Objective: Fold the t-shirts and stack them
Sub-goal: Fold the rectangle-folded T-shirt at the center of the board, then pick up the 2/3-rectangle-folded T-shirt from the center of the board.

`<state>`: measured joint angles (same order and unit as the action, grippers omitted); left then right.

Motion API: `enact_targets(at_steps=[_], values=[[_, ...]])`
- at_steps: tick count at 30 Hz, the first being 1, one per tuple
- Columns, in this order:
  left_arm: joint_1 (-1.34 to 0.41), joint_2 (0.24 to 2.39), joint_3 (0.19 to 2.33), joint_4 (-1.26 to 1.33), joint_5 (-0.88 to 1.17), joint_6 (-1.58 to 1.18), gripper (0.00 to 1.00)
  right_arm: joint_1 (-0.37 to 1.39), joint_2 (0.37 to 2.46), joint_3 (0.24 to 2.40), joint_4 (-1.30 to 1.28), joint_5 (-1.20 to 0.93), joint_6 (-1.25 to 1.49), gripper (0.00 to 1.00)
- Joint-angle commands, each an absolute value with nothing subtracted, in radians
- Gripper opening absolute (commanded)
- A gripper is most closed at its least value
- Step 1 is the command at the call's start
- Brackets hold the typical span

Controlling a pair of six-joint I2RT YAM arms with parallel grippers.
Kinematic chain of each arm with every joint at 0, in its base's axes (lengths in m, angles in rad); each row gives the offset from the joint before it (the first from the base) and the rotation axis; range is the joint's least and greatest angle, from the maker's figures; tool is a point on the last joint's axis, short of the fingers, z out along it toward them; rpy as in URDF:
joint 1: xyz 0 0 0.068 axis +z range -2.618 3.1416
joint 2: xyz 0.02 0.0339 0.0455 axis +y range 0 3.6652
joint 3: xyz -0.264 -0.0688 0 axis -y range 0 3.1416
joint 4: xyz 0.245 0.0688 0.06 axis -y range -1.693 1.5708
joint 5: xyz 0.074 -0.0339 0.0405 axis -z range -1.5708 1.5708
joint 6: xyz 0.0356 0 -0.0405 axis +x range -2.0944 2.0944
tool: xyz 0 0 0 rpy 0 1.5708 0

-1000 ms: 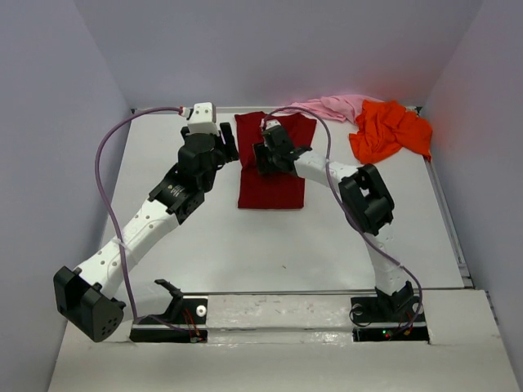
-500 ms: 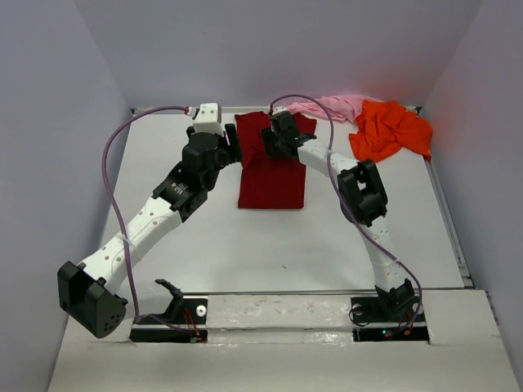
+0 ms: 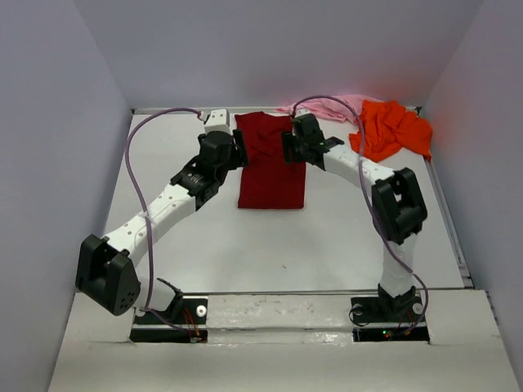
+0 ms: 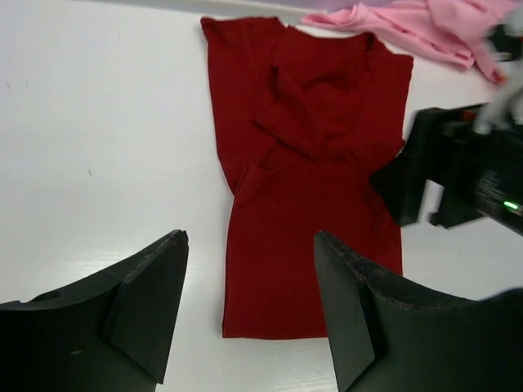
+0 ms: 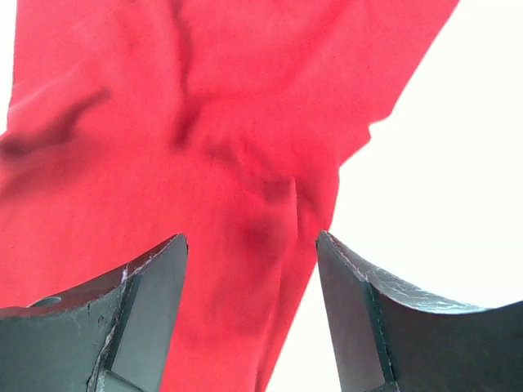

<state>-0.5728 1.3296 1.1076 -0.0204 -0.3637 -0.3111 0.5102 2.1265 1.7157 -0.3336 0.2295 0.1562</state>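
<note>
My left gripper will next take hold of the left corner point(image 3: 242, 204) point(image 4: 230, 330) of the dark red t-shirt's near folded edge to fold that edge toward the t-shirt's far end, leaving the other corner of the folded edge for my right gripper.
The dark red t-shirt point(image 3: 270, 175) lies flat at the back middle of the table, folded into a narrow strip, with creases near its collar point(image 4: 315, 106). My left gripper point(image 3: 238, 152) hovers open at its left edge; between the fingers I see the shirt's lower hem point(image 4: 249, 245). My right gripper point(image 3: 289, 149) stands open over the shirt's right edge point(image 5: 252, 245), nothing pinched. The pale pink t-shirt point(image 3: 327, 106) and the bright orange t-shirt point(image 3: 391, 129) lie crumpled at the back right.
Grey walls point(image 3: 65, 122) close the table on three sides. The right gripper's black body point(image 4: 458, 175) sits just right of the red shirt in the left wrist view. Purple cables point(image 3: 139, 163) arc over both arms.
My right gripper has moved from the middle of the red shirt to its right edge. The left arm has swung right, its gripper staying at the shirt's left edge. Both stay open.
</note>
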Motion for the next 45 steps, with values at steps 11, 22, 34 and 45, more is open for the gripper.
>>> enact_targets(at_steps=[11, 22, 34, 45], values=[[-0.511, 1.515, 0.722, 0.382, -0.075, -0.699, 0.67, 0.511, 1.597, 1.001, -0.089, 0.14, 0.399, 0.7], [-0.503, 1.657, 0.735, 0.442, -0.028, -0.719, 0.66, 0.511, 1.697, 0.91, 0.047, 0.074, 0.489, 0.7], [-0.502, 1.658, 0.729, 0.414, -0.046, -0.687, 0.66, 0.511, 1.752, 0.899, 0.078, -0.121, 0.563, 0.65], [-0.5, 1.674, 0.739, 0.394, -0.058, -0.678, 0.63, 0.594, 1.692, 0.795, 0.061, -0.161, 0.643, 0.57]])
